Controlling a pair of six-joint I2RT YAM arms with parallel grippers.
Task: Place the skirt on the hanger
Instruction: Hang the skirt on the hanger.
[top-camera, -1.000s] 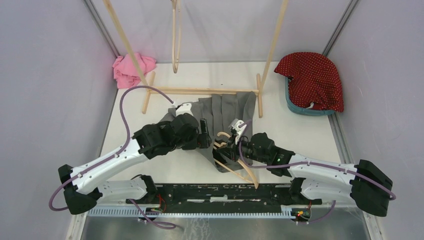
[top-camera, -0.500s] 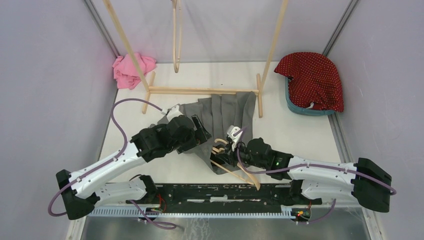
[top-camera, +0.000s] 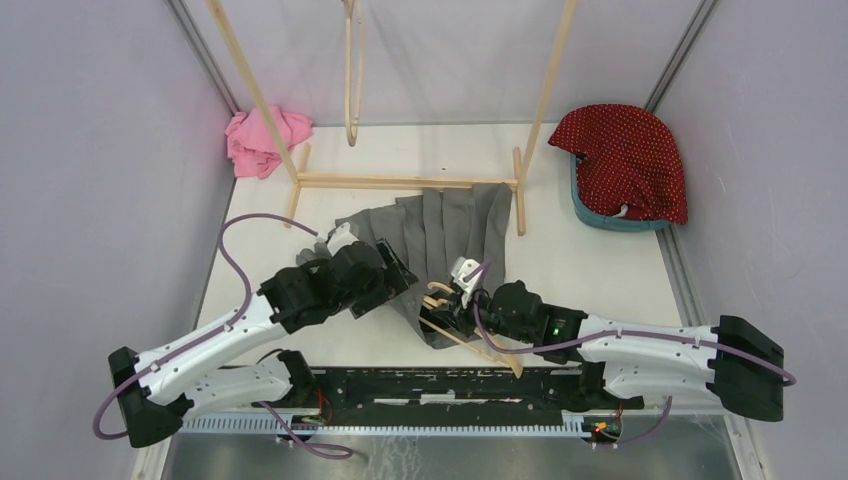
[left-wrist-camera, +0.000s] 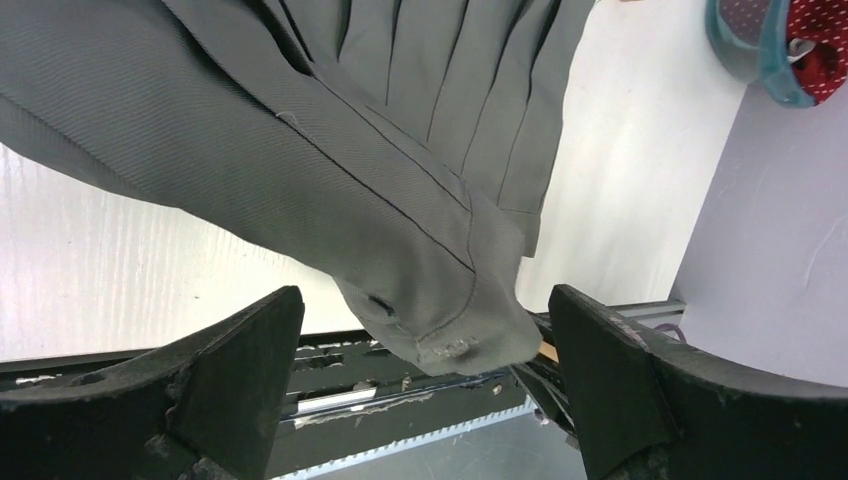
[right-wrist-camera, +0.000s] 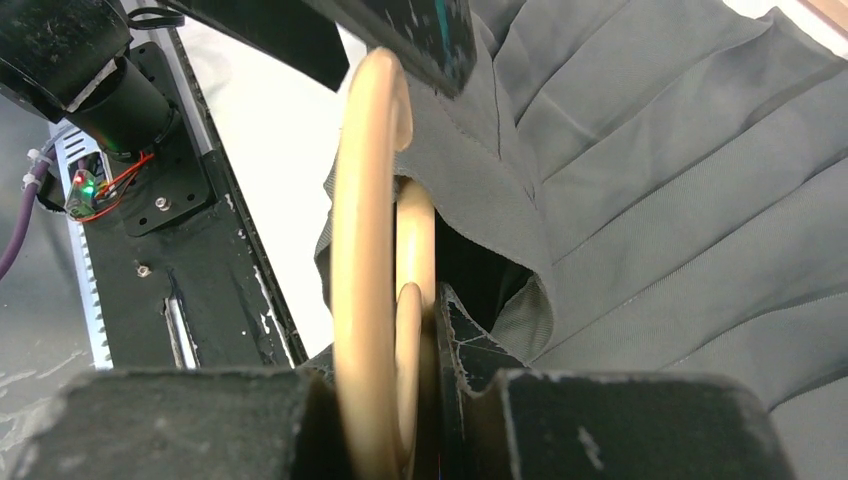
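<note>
The robot will place the skirt on the hanger, so its left gripper will next grip the skirt (top-camera: 445, 225) at its waistband corner (top-camera: 411, 304). The opening beside the hanger stays free for that.
The grey pleated skirt (top-camera: 445, 225) lies on the table in front of the rack. Its waistband end (top-camera: 430, 325) reaches toward the near edge. My right gripper (top-camera: 447, 303) is shut on the wooden hanger (top-camera: 482, 351) at that end of the skirt. In the right wrist view the hanger (right-wrist-camera: 365, 250) stands clamped between the jaws of my right gripper (right-wrist-camera: 420, 400), with the skirt (right-wrist-camera: 650, 200) just behind it. My left gripper (top-camera: 397, 275) hovers over the skirt's left side, open. In the left wrist view a waistband corner (left-wrist-camera: 470, 330) sits between the wide fingers (left-wrist-camera: 240, 370) of the left gripper (left-wrist-camera: 425, 370), ungripped.
A wooden rack (top-camera: 400, 182) stands behind the skirt with a second hanger (top-camera: 352, 70) hung on it. A pink cloth (top-camera: 265, 140) lies back left. A red dotted garment (top-camera: 625, 155) fills a teal basket (top-camera: 590, 212) back right. A black rail (top-camera: 450, 385) runs along the near edge.
My left arm has drawn back to the left, away from the hanger, still open. The right gripper has shifted slightly left with the hanger.
</note>
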